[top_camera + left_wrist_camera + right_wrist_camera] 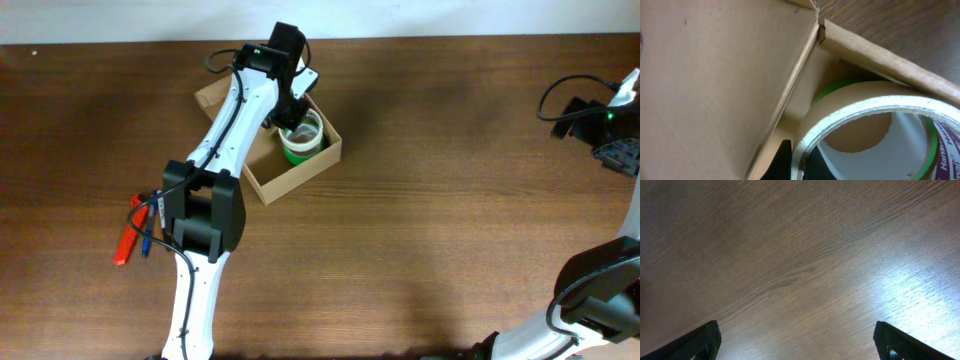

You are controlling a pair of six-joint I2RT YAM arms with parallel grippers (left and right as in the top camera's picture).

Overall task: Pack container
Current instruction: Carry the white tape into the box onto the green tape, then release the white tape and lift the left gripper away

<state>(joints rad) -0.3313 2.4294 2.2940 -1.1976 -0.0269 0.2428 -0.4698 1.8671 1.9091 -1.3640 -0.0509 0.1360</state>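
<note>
The clear tape roll rests on the green tape roll and would stay in the box, so I should open my left gripper.
The tan cardboard box (300, 172) sits open at the back middle of the table, its flap lid (212, 95) folded out behind. My left gripper (290, 112) reaches into it and is shut on the wall of a clear tape roll (850, 112). That roll rests on a green tape roll (303, 141) inside the box. In the left wrist view my fingers (797, 162) pinch the clear roll's rim, with the box's open lid (715, 75) to the left and its edge (880, 57) behind. My right gripper (797, 342) is open and empty over bare table at the far right (615, 150).
Red and blue pens (135, 228) lie on the table to the left of the left arm's base. The right arm's cable (560, 95) loops at the far right edge. The wooden table (450, 230) extends between the arms.
</note>
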